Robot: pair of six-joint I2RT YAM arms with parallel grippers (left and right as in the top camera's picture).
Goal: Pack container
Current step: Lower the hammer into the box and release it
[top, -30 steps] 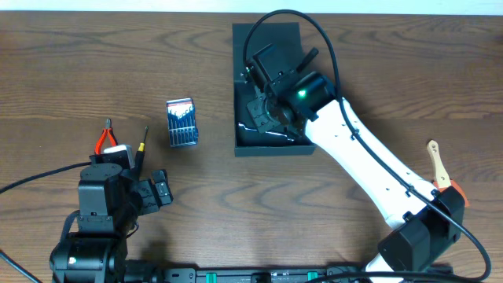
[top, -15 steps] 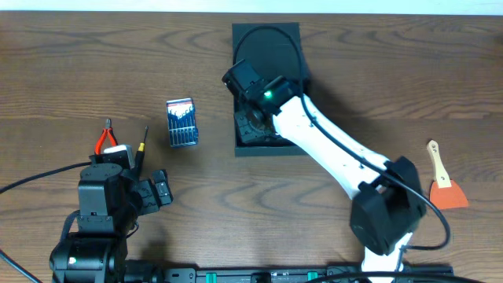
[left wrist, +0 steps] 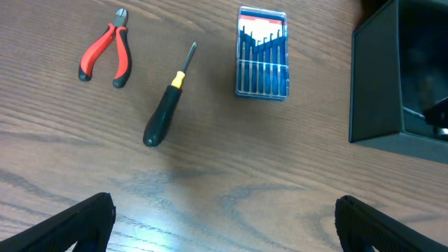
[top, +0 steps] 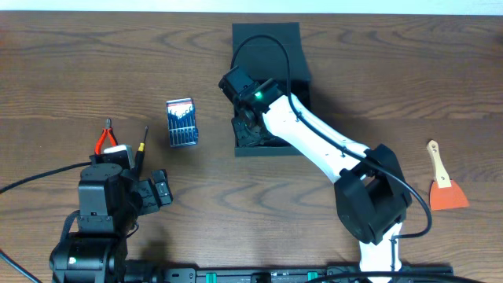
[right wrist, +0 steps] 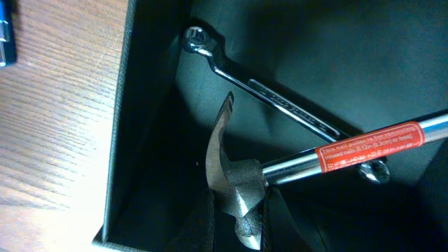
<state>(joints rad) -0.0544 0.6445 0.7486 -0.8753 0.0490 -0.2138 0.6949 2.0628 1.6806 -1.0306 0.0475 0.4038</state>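
Note:
I need to open my right gripper: the hammer's head is within the container's sides and the hammer's handle is above the wrench, so the hammer would land inside.
The container is a dark box at the table's back middle, its flap lid lying open behind it. My right gripper reaches down inside it. In the right wrist view the fingers are shut on the steel head of a hammer, whose shaft with a red label runs off to the right. A wrench lies on the box floor beneath it, beside the left wall. My left gripper is open and empty above bare table; the container's corner shows to its right.
A blue-and-red bit case, red-handled pliers and a black screwdriver lie left of the box. A scraper with an orange blade lies at the far right.
My right arm has swung left and reached further into the container's left side, its wrist now lower in the box. The left arm has not moved.

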